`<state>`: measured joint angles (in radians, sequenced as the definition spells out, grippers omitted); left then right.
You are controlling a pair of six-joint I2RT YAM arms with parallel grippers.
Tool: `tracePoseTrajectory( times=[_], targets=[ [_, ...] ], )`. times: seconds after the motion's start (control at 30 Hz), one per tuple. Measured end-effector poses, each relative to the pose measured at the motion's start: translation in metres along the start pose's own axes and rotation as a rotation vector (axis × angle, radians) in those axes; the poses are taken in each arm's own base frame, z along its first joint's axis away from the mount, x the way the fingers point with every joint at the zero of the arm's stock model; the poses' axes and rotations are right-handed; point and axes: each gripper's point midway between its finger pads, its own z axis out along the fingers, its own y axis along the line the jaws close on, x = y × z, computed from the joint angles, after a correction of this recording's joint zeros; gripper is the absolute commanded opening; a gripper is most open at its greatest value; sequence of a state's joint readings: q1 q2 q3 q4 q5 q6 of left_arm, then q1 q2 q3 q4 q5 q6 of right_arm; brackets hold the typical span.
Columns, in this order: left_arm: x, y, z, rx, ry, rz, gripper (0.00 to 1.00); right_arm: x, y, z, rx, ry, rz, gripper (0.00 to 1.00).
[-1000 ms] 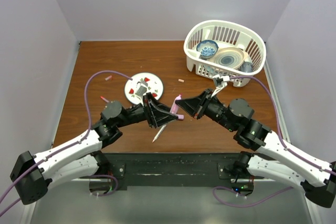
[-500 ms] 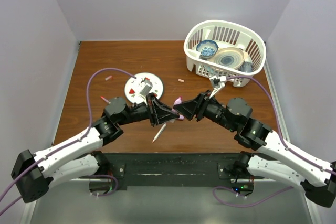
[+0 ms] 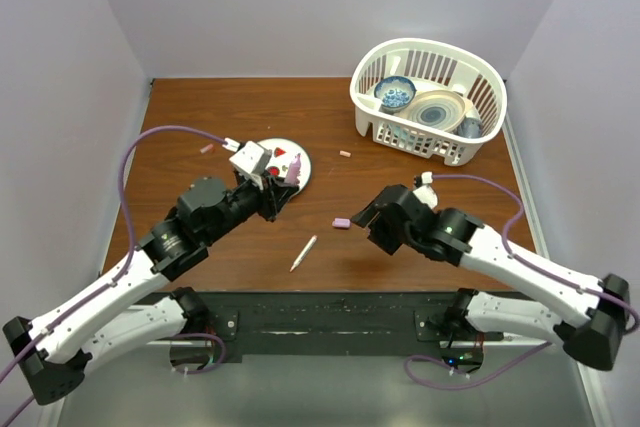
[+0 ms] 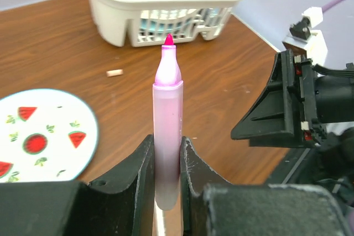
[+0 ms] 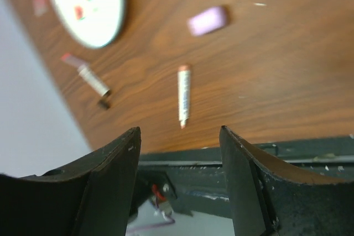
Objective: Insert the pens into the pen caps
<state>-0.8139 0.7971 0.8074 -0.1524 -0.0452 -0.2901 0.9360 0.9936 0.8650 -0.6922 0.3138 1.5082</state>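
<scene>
My right gripper will next grab the pink pen cap (image 3: 341,222) (image 5: 207,20) across its sides, so the cap's open end stays free to fit over the tip of the pen.
My left gripper (image 4: 167,142) is shut on the thicker pale pink pen (image 4: 167,103), which stands upright, uncapped, with its pink tip (image 4: 168,40) up. From above, this gripper (image 3: 280,185) hovers over the plate's near edge. My right gripper (image 5: 178,131) (image 3: 366,215) is open and holds nothing. Below it on the table lie a pink pen cap (image 5: 207,20) (image 3: 341,222) and the white pen (image 5: 183,95) (image 3: 303,252). The thin reddish pen (image 5: 88,75) lies further left. Smaller caps (image 3: 345,154) (image 3: 207,148) lie beyond the plate.
A white plate with watermelon prints (image 3: 300,172) (image 4: 50,136) sits left of centre. A white dish basket (image 3: 372,122) holding bowls and plates stands at the back right. The table's near edge (image 5: 249,147) lies further to the front than my right gripper.
The two grippers met at the pink pen, then parted. My left gripper closed and drew back left holding the pen. My right gripper opened and withdrew right; the pink cap lies on the table.
</scene>
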Motion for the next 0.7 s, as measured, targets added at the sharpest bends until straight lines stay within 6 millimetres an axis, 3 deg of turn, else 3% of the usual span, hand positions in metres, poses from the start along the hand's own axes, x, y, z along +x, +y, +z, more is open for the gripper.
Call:
tracePoseTrajectory(
  times=[0.1,0.2,0.33,0.53,0.7],
  targets=[
    [-0.004,0.009,-0.012,-0.038,-0.026,0.033,0.0,0.002,-0.015,0.015,0.165,-0.02,0.089,0.65],
    [-0.014,0.014,-0.024,-0.065,-0.072,0.049,0.0,0.001,-0.014,0.028,0.271,-0.041,0.161,0.65],
    [-0.022,0.018,-0.036,-0.082,-0.119,0.058,0.0,-0.003,-0.021,0.063,0.384,-0.062,0.269,0.6],
    [-0.019,0.019,-0.036,-0.085,-0.114,0.062,0.0,-0.011,-0.056,0.113,0.544,-0.059,0.412,0.61],
    [-0.016,0.019,-0.035,-0.081,-0.106,0.066,0.0,-0.006,-0.052,0.128,0.576,-0.042,0.446,0.64]
  ],
)
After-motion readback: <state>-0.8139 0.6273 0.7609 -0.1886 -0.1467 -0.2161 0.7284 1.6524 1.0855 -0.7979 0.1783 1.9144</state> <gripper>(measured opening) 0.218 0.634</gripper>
